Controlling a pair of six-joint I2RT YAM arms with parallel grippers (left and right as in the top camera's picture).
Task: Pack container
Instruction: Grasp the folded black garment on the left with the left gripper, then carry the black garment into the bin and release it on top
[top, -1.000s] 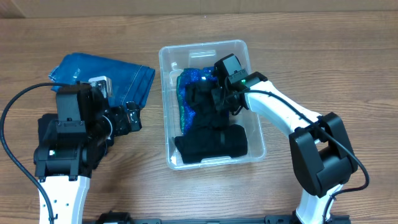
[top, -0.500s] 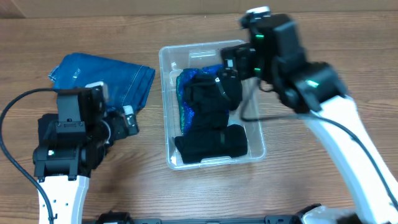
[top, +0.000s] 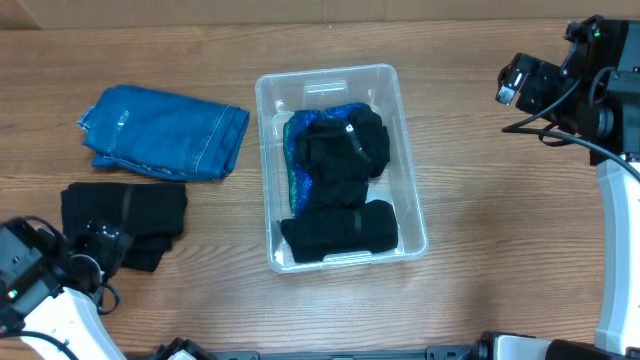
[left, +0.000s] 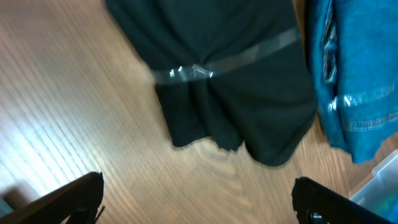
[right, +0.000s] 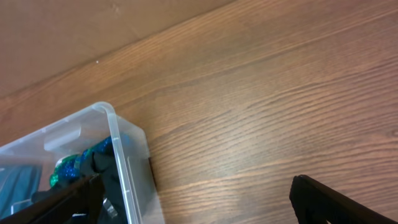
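Note:
The left gripper needs to pick up the black folded garment by its near edge (top: 149, 254), so that the garment's body stays free to lie flat in the container (top: 325, 73).
The clear container (top: 325, 73) stands mid-table, holding black garments (top: 340, 230) over a sparkly blue-green cloth (top: 297, 165). My right gripper (top: 515, 82) hangs open and empty, high at the far right, well clear of the bin. In the right wrist view its gripper (right: 199, 202) spans bare wood, with the container corner (right: 127, 162) at the left. My left gripper (top: 103, 240) is open at the front left, by the near edge of a black folded garment (top: 125, 212). The left wrist view shows that garment (left: 230, 74) ahead of the open, empty left gripper (left: 199, 199).
Folded blue jeans (top: 165, 130) lie left of the container, behind the black garment, and show as blue jeans (left: 354, 81) in the left wrist view. A clear tape band (left: 236, 59) crosses the black garment. Bare wood lies right of the bin.
My right gripper opened, left the black garment in the container, and rose out to the far right. My left arm pulled back toward the front left corner.

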